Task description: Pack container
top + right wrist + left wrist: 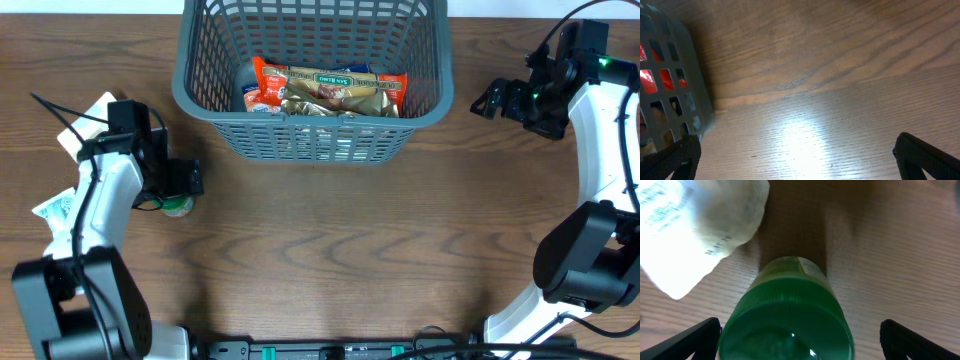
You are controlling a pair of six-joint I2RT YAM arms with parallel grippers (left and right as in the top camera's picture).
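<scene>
It isn't time to close on the cap yet: my left gripper's fingers are above the green cap (177, 206) (787, 322), so they need to first go lower.
The container (205, 100) is a large dark grey lattice basket at the top middle of the table, holding snack packets (330, 90). Its corner shows in the right wrist view (675, 75). A green-capped bottle (178, 206) lies on the table at the left. In the left wrist view the bottle (787, 315) sits between the open fingers of my left gripper (800, 340), the left finger close to it, the right one apart. My right gripper (490, 100) is open and empty to the right of the basket, its fingers (800, 160) wide apart over bare wood.
A white plastic pouch (695, 225) lies just beyond the bottle. White packets (85, 120) and a small printed sachet (55, 208) lie at the left edge of the wooden table.
</scene>
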